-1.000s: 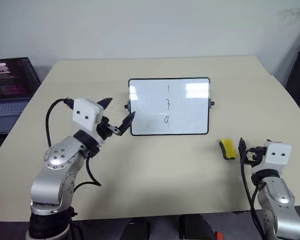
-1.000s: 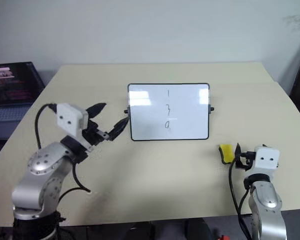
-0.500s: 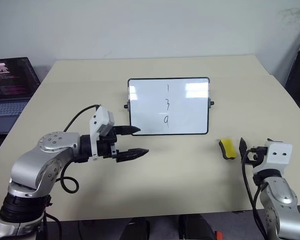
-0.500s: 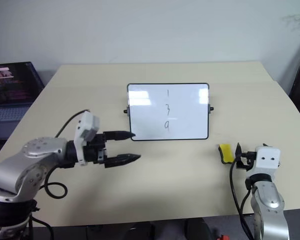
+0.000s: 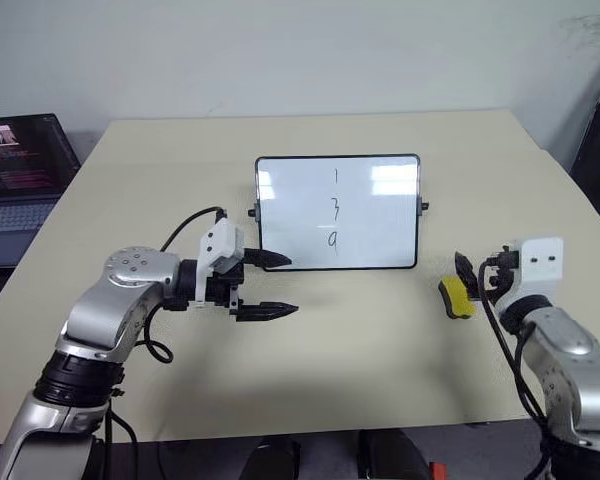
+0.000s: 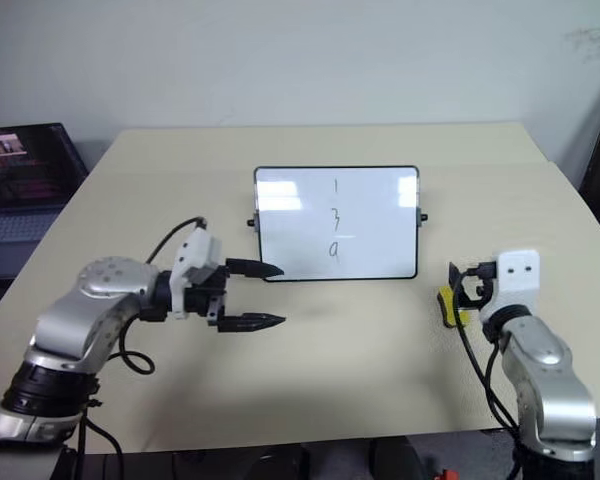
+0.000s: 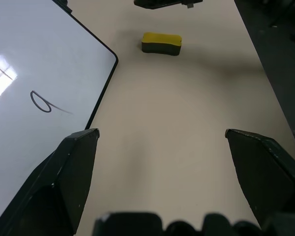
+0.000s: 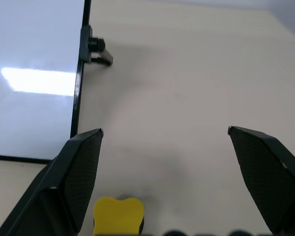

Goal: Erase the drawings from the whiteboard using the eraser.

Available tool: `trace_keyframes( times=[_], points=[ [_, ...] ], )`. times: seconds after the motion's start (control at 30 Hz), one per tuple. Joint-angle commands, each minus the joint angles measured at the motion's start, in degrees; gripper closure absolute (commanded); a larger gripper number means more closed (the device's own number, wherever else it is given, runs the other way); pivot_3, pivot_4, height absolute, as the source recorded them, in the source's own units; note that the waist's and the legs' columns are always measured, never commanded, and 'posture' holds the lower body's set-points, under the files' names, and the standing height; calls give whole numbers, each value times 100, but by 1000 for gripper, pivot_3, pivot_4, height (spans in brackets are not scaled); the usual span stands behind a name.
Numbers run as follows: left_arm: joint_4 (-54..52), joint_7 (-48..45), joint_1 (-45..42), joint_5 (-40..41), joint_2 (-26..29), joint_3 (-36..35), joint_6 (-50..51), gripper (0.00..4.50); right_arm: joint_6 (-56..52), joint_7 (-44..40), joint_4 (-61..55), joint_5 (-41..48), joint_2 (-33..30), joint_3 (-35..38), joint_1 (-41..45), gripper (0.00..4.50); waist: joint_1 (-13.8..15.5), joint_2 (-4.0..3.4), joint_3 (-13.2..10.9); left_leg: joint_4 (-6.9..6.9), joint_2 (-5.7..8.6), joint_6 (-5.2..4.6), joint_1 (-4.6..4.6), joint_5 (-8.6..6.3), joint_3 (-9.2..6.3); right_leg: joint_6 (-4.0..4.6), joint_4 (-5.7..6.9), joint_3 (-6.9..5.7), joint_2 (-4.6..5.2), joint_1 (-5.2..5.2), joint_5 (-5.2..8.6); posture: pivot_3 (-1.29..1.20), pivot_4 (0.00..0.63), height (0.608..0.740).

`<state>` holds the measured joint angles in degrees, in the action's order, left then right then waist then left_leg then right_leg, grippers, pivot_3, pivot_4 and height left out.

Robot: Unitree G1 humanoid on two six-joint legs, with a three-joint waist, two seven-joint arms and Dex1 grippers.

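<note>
My right gripper has to pick up the yellow eraser (image 5: 456, 298) by its long sides next, so it can wipe the drawings off the whiteboard.
The whiteboard (image 5: 365, 225) stands upright mid-table, its black frame holding the drawings (image 5: 334, 208), three dark marks in a column. The yellow eraser (image 5: 456, 298) lies on the table off the board's lower right corner. My left gripper (image 5: 292, 286) is open, pointing right, just in front of the board's lower left corner. In the left wrist view its fingers (image 7: 73, 172) frame bare table, with the eraser (image 7: 161, 43) far ahead. My right gripper (image 5: 470, 275) is open and hovers just behind and above the eraser (image 8: 119, 215), which sits low between its fingers (image 8: 81, 172).
An open laptop (image 5: 20, 170) sits at the far left, off the table's edge. The beige table (image 5: 360, 340) has free surface in front of the board. A black side knob (image 8: 96, 46) sticks out from the board's right edge.
My left gripper swung round to point right and dropped lower before the board's left corner. My right gripper rose and moved forward-left, over the eraser. Board and eraser stayed put.
</note>
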<state>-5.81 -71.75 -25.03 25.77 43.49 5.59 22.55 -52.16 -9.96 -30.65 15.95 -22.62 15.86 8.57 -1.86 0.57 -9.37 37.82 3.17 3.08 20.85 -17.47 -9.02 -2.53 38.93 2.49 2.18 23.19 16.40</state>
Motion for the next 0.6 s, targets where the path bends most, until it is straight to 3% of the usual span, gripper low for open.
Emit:
trace_keyframes(
  times=[0.03,0.2,0.33,0.6],
  points=[
    [58,-41,-157,-173,-113,69,-341,0,-1243,-20,36,319,-271,284,543,49,6,0,0,2,1,-1,0,0,0,0,0,0,0,0,-1,0,150,740],
    [-25,-81,-62,-194,-203,140,-412,0,-2646,-153,105,604,-550,355,1226,49,2,0,0,-1,0,-3,6,-1,-4,1,-3,-3,4,3,0,0,150,740],
    [3,-66,-51,-242,-246,151,-471,0,-3541,-78,39,652,-258,482,1544,49,3,0,0,-1,0,-5,5,-2,-6,1,-2,-4,4,4,0,0,150,740],
    [20,-79,-20,-306,-241,149,-558,0,-4034,82,-179,710,-12,458,1434,49,5,0,0,0,2,-6,6,-2,-7,0,-2,-6,6,4,0,0,150,740]
  ],
)
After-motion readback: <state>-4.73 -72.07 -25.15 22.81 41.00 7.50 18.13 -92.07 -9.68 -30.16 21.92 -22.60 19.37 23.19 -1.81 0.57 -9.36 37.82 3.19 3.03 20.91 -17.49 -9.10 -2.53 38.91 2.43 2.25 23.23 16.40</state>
